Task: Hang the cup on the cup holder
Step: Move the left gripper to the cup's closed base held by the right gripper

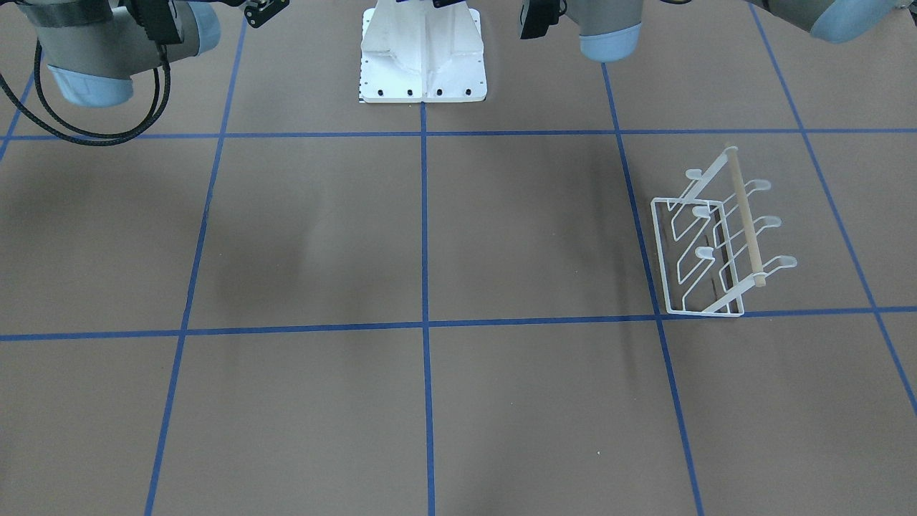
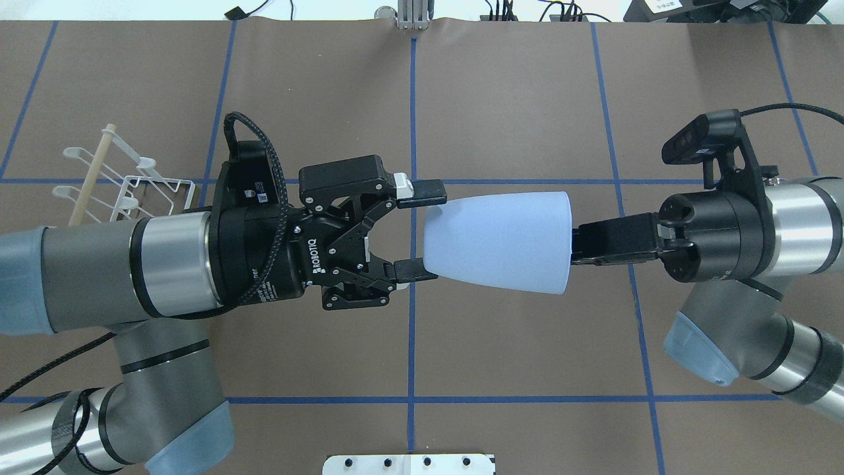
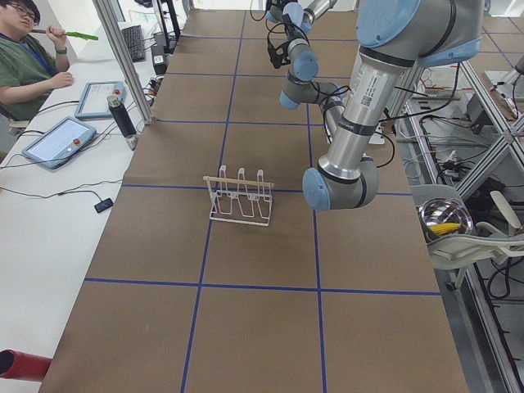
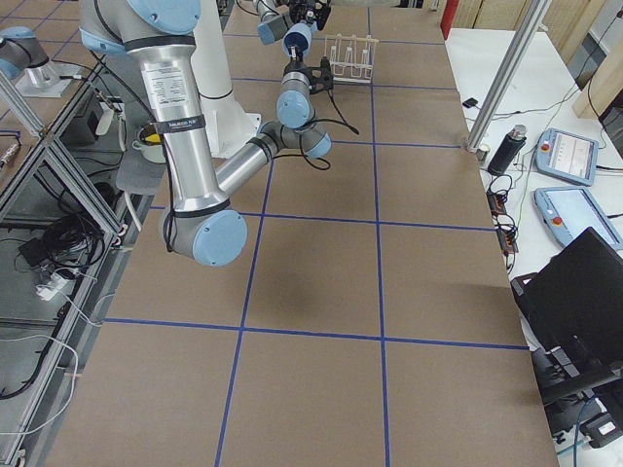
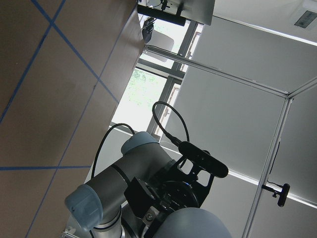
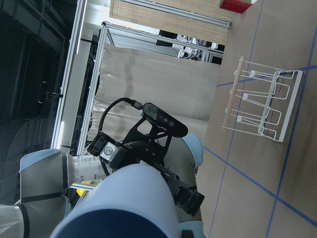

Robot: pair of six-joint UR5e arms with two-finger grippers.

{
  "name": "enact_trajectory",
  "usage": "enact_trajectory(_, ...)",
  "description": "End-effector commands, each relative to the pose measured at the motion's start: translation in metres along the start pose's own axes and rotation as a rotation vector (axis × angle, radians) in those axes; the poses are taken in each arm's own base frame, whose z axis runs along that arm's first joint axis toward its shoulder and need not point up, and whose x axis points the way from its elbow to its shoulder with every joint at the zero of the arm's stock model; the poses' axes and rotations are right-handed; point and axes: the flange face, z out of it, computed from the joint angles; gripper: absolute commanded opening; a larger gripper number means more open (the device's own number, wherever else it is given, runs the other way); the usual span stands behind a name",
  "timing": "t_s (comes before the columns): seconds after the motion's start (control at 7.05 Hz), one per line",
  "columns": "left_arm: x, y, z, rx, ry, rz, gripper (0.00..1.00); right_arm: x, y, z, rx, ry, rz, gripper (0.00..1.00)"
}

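The left gripper will next pick up the cup by its base (image 5: 192, 224), so that the cup can be hung on a hook of the white wire holder.
The light blue-grey cup (image 2: 501, 241) is held on its side in the air above the table's middle. My right gripper (image 2: 580, 245) is shut on the cup's wide rim. My left gripper (image 2: 422, 231) is open, its two fingers astride the cup's narrow closed end; I cannot tell if they touch it. The cup also shows in the right wrist view (image 6: 124, 203) and the left wrist view (image 5: 193, 225). The white wire cup holder (image 2: 125, 181) with a wooden dowel stands on the table beyond my left arm. It also shows in the front-facing view (image 1: 723, 236) and bears nothing.
The white robot base plate (image 1: 423, 57) is at the table's near edge. Blue tape lines grid the brown table (image 1: 301, 236). An operator (image 3: 24, 57), tablets and a dark bottle (image 3: 121, 115) are on the side bench.
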Motion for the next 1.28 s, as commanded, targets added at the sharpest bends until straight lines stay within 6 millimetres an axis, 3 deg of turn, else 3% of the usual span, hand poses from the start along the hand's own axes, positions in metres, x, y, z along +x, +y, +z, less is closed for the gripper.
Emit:
enact_trajectory(0.0,0.0030,0.0051,-0.0003,-0.010,0.008,-0.004,0.99,0.0008,0.0013,0.0022,-0.004,-0.002,0.003,0.00)
enact_trajectory(0.57,0.0024,0.0077,0.0016,-0.013,0.007,-0.006,0.95,0.0022,0.0043,0.0050,-0.009,-0.005,0.007,0.00)
enact_trajectory(1.13,0.0050,0.0105,0.0028,-0.020,0.011,-0.002,0.75,0.0024,0.0040,0.0055,-0.009,-0.005,0.007,0.00)
